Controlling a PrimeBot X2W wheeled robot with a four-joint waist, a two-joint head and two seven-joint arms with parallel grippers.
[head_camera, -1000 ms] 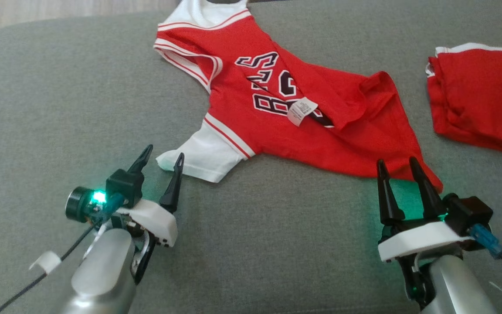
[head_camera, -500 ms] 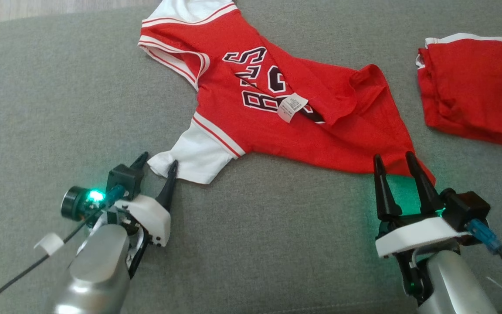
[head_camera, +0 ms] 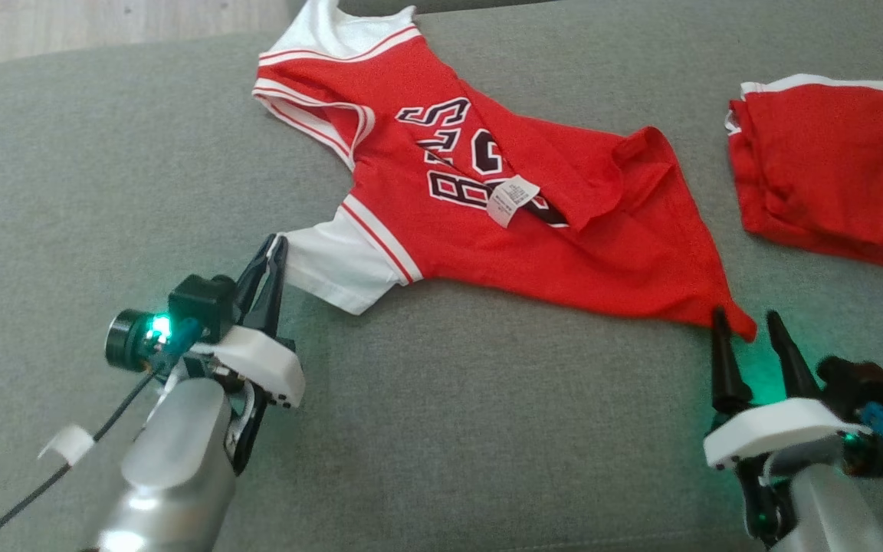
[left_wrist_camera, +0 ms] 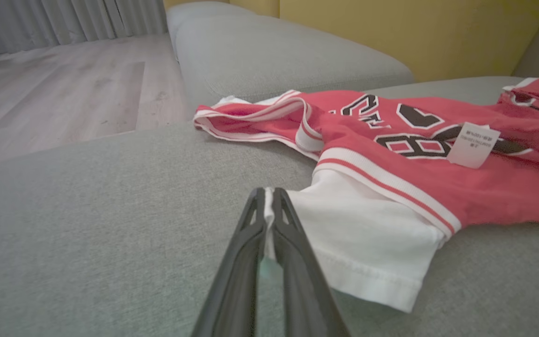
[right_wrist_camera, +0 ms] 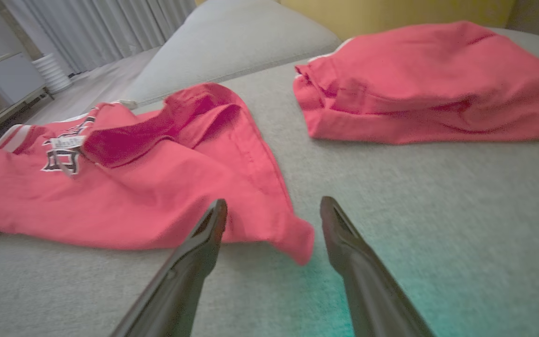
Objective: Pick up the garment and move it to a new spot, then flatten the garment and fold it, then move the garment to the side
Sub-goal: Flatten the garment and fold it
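The red jersey (head_camera: 558, 248) needs to be flattened for folding, and I need its corner for that. My right gripper needs to grab the jersey next by its bottom hem corner (head_camera: 740, 325).
The garment (head_camera: 487, 207) is a red jersey with white sleeves and black lettering, lying crumpled across the grey cushion (head_camera: 449, 429). Its near white sleeve (left_wrist_camera: 367, 243) points toward me. My left gripper (head_camera: 273, 247) is shut on the corner of that sleeve; in the left wrist view (left_wrist_camera: 268, 196) white cloth shows pinched between the two dark fingers. My right gripper (head_camera: 748, 320) stands open just short of the garment's red bottom corner (right_wrist_camera: 297, 238), which lies between the fingertips in the right wrist view, untouched.
A second red garment (head_camera: 832, 184) lies bunched at the right on the same cushion. Wooden floor (left_wrist_camera: 54, 93) lies beyond the cushion's far left edge. A yellow sofa backrest (left_wrist_camera: 414, 28) and another grey cushion (left_wrist_camera: 274, 51) stand behind.
My left gripper moved forward onto the white sleeve's corner and closed on it. The right gripper stayed open near the red corner. The head view shifted a little.
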